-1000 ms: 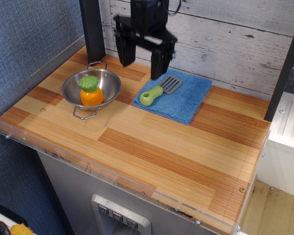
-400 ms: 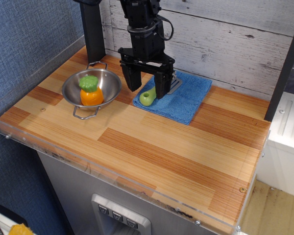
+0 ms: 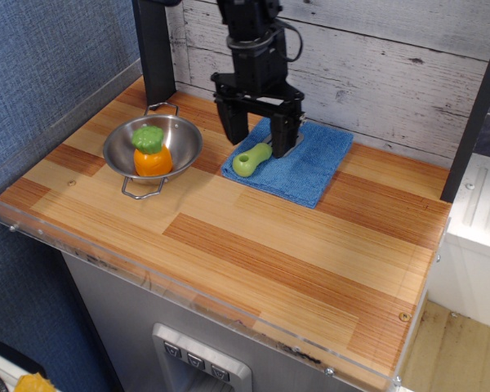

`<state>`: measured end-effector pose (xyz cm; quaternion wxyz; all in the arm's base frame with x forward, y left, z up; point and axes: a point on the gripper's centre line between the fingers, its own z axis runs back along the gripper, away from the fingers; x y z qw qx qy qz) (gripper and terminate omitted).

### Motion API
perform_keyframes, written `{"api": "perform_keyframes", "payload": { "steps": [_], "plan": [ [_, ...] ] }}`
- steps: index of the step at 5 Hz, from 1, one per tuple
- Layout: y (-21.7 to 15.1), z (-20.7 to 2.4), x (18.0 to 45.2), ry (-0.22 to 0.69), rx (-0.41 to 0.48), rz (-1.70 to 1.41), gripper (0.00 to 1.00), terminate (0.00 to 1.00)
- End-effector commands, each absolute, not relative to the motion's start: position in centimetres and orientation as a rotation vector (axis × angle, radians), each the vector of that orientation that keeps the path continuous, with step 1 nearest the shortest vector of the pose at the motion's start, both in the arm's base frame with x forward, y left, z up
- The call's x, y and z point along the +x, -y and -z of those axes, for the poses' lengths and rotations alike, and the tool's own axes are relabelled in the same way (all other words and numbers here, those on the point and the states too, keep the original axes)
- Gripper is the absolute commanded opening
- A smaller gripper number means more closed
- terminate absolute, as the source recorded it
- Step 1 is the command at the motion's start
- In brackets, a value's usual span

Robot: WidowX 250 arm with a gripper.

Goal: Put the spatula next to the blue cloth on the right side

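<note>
I should next grip the spatula by its lime-green handle (image 3: 252,158), and then set it down beside the blue cloth (image 3: 310,167).
The spatula (image 3: 251,160) lies on the blue cloth (image 3: 310,167) at the back of the wooden table. Its lime-green handle points front-left. Its grey blade is mostly hidden behind my gripper. My gripper (image 3: 258,142) is open and hangs low over the spatula. One finger (image 3: 230,131) stands left of the handle and the other finger (image 3: 282,136) stands to the right, over the blade end. I cannot tell whether the fingers touch the cloth.
A steel bowl (image 3: 180,131) with an orange-and-green toy vegetable (image 3: 152,152) stands left of the cloth. A dark post (image 3: 155,49) rises at the back left. A clear plastic rim (image 3: 188,286) edges the table front. Bare wood lies right of the cloth (image 3: 392,184).
My gripper came down from above the cloth to straddle the spatula, then shifted a little right and back. The spatula has not moved.
</note>
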<state>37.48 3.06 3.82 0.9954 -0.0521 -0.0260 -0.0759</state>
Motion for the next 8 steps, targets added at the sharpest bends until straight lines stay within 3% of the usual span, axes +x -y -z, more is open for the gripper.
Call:
{"api": "perform_keyframes", "payload": {
  "steps": [1, 3, 4, 6, 7, 8],
  "plan": [
    [-2.5, -4.2, 38.6, 0.031, -0.073, 0.199, 1.0, 0.0],
    [-2.5, -3.9, 38.6, -0.003, -0.041, 0.212, 1.0, 0.0],
    [-2.4, -3.9, 38.6, -0.005, -0.036, 0.219, 0.0, 0.0],
    [-2.2, -3.8, 38.6, -0.02, -0.033, 0.216, 0.0, 0.0],
    [-2.0, -5.1, 38.4, 0.002, -0.004, 0.217, 0.0, 0.0],
    [-1.5, -7.9, 37.7, 0.118, -0.061, 0.192, 0.0, 0.0]
  ]
}}
